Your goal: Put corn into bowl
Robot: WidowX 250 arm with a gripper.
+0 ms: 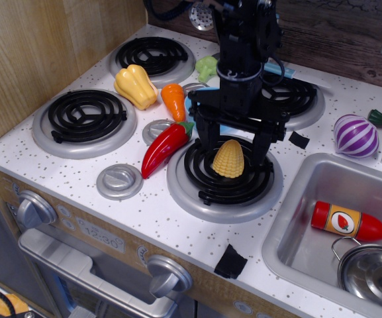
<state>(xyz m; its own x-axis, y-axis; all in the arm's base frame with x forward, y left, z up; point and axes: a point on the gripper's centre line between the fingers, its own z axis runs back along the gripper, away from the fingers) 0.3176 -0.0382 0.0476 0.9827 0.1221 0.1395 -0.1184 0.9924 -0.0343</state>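
My gripper will next take hold of the corn's bumpy sides, so that it can put the corn (229, 158) into the light blue bowl (192, 101).
The corn (229, 158), a small yellow bumpy cone, stands on the front right burner (225, 176). My black gripper (233, 149) is open, lowered over the corn with one finger (204, 142) to its left and one to its right, straddling it. The light blue bowl (192, 101) is almost wholly hidden behind the gripper; only a sliver of its rim shows just behind the burner.
A red chili pepper (165, 146), an orange carrot (174, 101) and a yellow bell pepper (136, 85) lie left of the corn. A purple onion (355, 136) sits right. The sink (339, 232) holds a ketchup bottle (351, 223) and a steel pot (375, 273).
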